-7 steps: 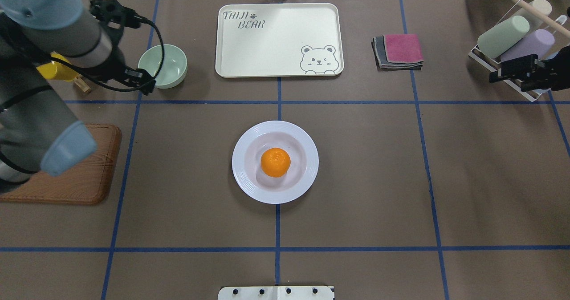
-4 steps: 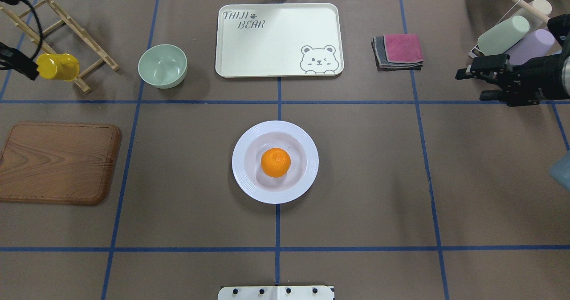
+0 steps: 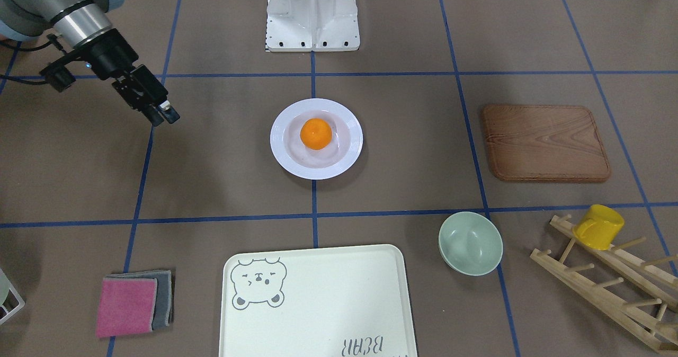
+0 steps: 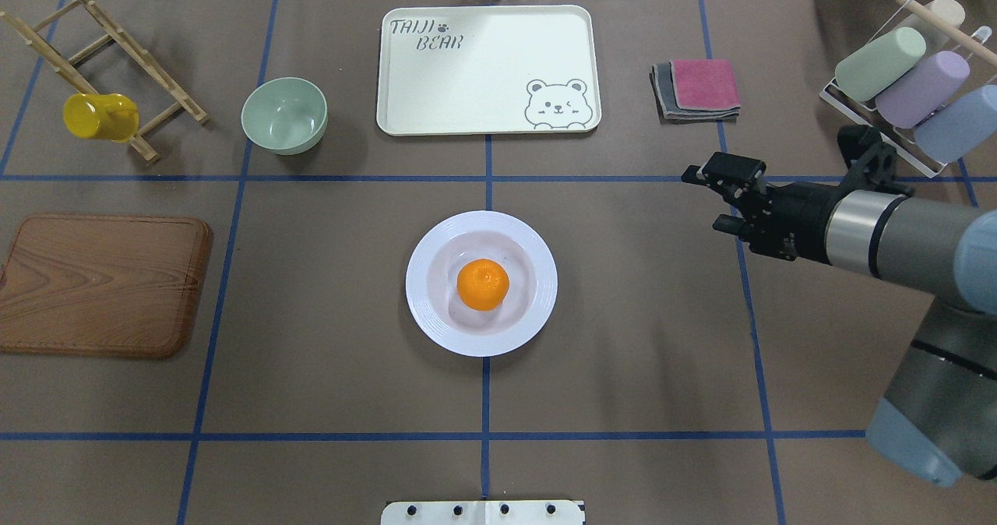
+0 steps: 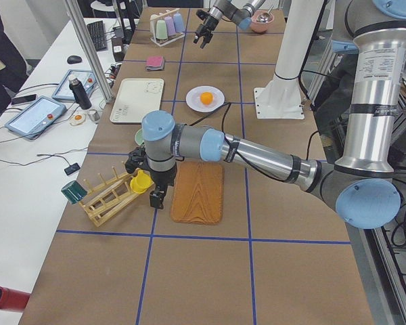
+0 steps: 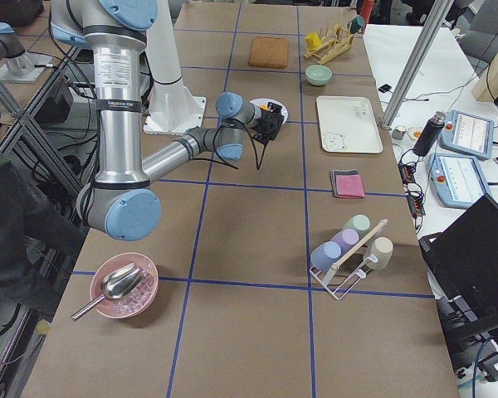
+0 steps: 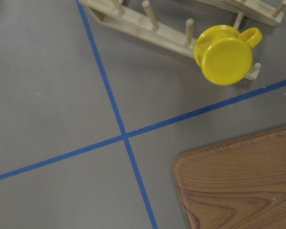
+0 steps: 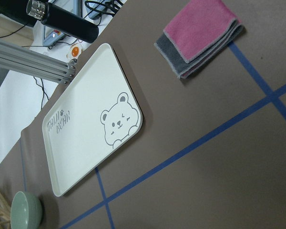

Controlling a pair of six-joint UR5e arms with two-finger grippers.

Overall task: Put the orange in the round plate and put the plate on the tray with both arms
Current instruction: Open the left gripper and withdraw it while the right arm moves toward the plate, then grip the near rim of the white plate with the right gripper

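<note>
I need to carry the orange over to the tray [image 3: 318, 300], so I should next grab the round plate's rim [image 3: 277, 139] with my right gripper.
The orange [image 4: 482, 284] lies in the sunken middle of the round white plate [image 4: 545, 285] at the table's centre, also seen from the front with orange [image 3: 316, 133] and plate [image 3: 280, 146]. The cream bear tray [image 4: 483, 65] sits bare at the far side and takes up the left part of the right wrist view [image 8: 86, 124]. My right gripper [image 4: 713, 198] hovers open and holding nothing, to the right of the plate and apart from it [image 3: 163, 117]. My left gripper [image 5: 154, 198] shows only in the left side view, beside the yellow mug and wooden board; I cannot tell its state.
A pale-green bowl [image 4: 283, 114] stands left of the tray. A wooden rack with a yellow mug [image 4: 100, 116] and a brown wooden board [image 4: 101, 283] occupy the left. Folded cloths [image 4: 697, 89] and a rack of cups [image 4: 903, 81] are at the right.
My right arm has swung in from the right edge towards the plate, gripper still open. My left arm has drawn back out of the overhead view. Orange and plate have not moved.
</note>
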